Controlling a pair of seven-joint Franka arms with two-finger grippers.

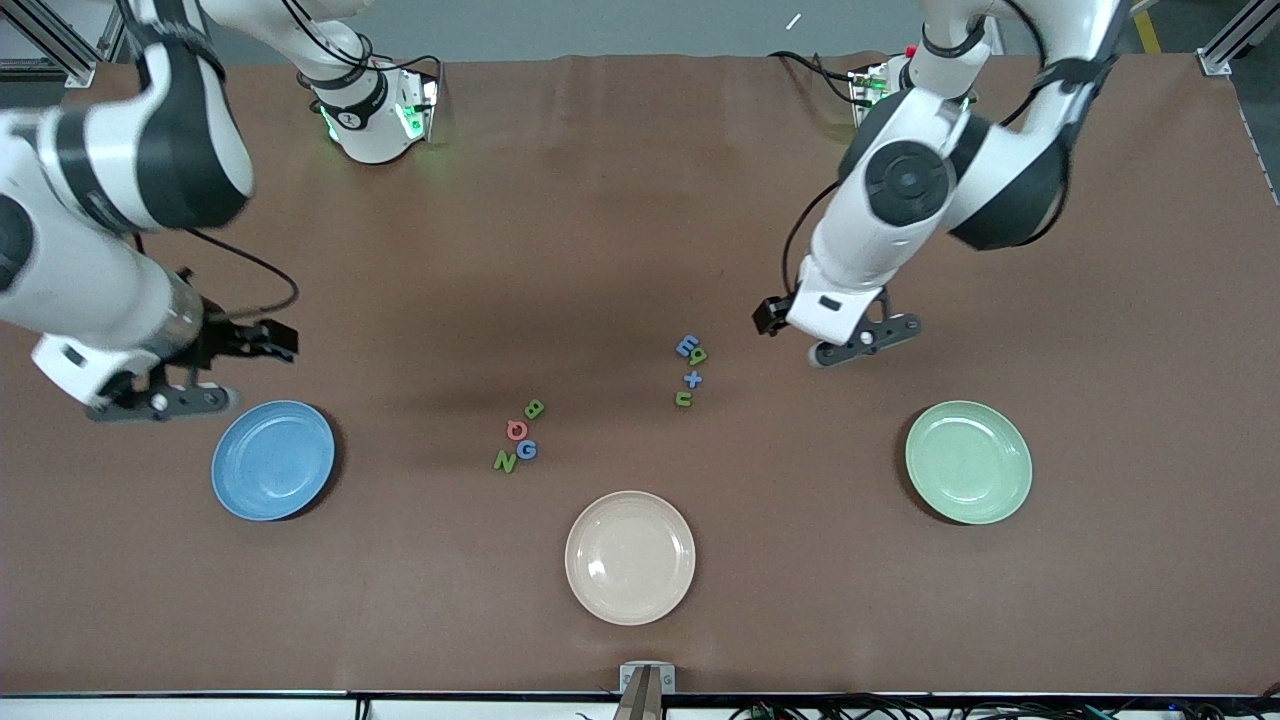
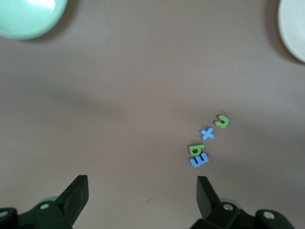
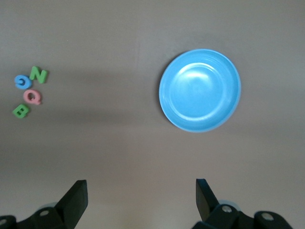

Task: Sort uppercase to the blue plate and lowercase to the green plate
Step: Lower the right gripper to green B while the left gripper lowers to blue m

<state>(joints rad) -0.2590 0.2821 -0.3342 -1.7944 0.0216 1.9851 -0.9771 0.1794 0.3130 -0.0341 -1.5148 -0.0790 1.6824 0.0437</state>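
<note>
The uppercase letters should go onto the blue plate [image 1: 273, 460] [image 3: 200, 90], so my right gripper will grab the green B by its outer edges next.
The uppercase letters lie in a cluster mid-table: green B [image 1: 534, 408], red round letter [image 1: 516, 430], blue G [image 1: 527, 450], green N [image 1: 505, 461]. The lowercase letters lie close by toward the left arm's end: blue m [image 1: 686, 346], green q [image 1: 698, 355], blue x [image 1: 692, 379], green u [image 1: 683, 399]. The blue plate [image 1: 273, 460] and green plate [image 1: 968, 462] are empty. My left gripper [image 1: 862, 342] is open and empty, over bare table between the lowercase letters [image 2: 199, 160] and the green plate [image 2: 28, 16]. My right gripper [image 1: 160, 402] is open and empty, beside the blue plate [image 3: 200, 90].
An empty beige plate [image 1: 630, 557] sits nearer the front camera, between the two coloured plates. The table is brown matting. A small mount [image 1: 646, 680] stands at the front edge.
</note>
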